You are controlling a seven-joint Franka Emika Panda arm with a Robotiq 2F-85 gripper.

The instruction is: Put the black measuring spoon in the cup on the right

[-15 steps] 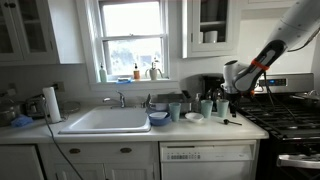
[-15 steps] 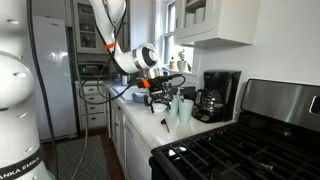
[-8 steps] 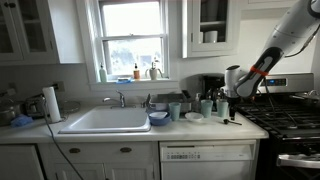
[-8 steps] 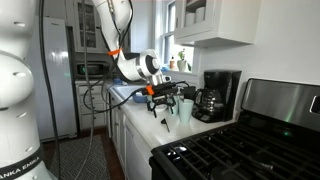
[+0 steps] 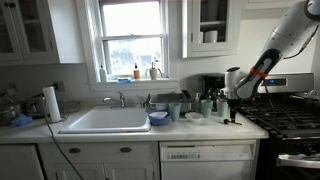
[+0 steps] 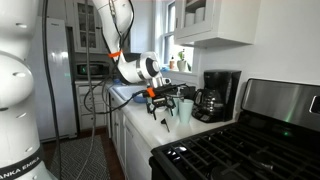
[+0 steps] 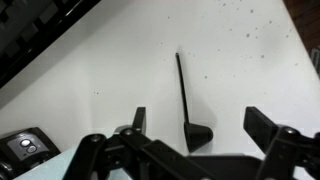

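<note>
My gripper reaches the black measuring spoon [image 7: 186, 95] next and grips its small bowl on either side. That leaves the slim handle free to enter the cup first.
The black measuring spoon [image 7: 186, 95] lies flat on the white counter, its slim handle pointing away and its small bowl [image 7: 198, 135] between my fingers. It is a faint dark mark in an exterior view [image 5: 231, 121]. My gripper [image 7: 200, 125] hangs open just above the counter, one finger on each side of the bowl, and holds nothing. It shows in both exterior views [image 5: 229, 104] [image 6: 163, 104]. A pale blue-green cup [image 5: 206, 107] stands upright just beside the gripper; two such cups show in an exterior view [image 6: 184, 112].
A black coffee maker [image 6: 215, 95] stands at the back of the counter. The stove [image 5: 285, 115] lies beside the spoon, and its dark edge [image 7: 40, 35] shows in the wrist view. Another cup [image 5: 174, 111], a bowl [image 5: 158, 118] and the sink [image 5: 105, 121] lie further along.
My gripper has come down toward the counter and a little closer to the cups. The spoon and cups have not moved.
</note>
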